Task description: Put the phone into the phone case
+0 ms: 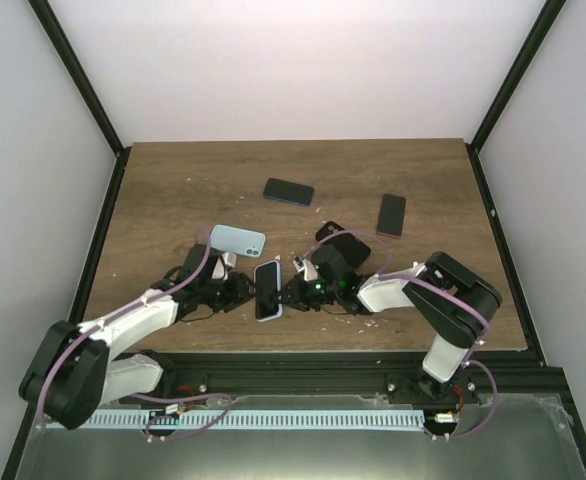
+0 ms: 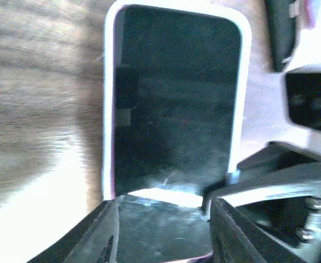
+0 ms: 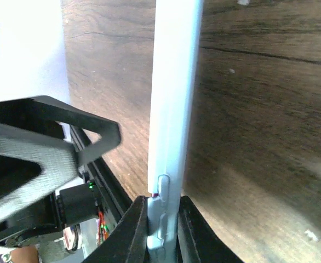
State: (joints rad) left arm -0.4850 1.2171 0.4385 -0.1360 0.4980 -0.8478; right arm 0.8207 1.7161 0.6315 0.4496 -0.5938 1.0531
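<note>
The phone would come up in its case if the robot lifted its right gripper now, because both fingers are closed on the phone's thin edge near the button (image 1: pixel 280 297) (image 3: pixel 162 217).
A dark-screened phone (image 1: pixel 268 288) sits in a white phone case (image 2: pixel 108 109) between my two grippers near the table's front edge. In the left wrist view the phone's near end (image 2: pixel 160 230) reaches past the case rim and shows a pink edge. The jaws of my left gripper (image 2: pixel 163 219) stand apart on either side of that end; from above, this gripper (image 1: pixel 243 291) is at the phone's left side. My right gripper (image 3: pixel 163 219) is shut on the phone's thin edge (image 3: pixel 168 137), just below a side button, and sits at the phone's right (image 1: pixel 291 293).
A light blue case (image 1: pixel 238 239) lies just behind the left gripper. A black case (image 1: pixel 343 243) lies behind the right gripper. Two dark phones (image 1: pixel 288 191) (image 1: pixel 391 214) lie farther back. The table's front edge (image 1: pixel 303 350) is close in front of both wrists.
</note>
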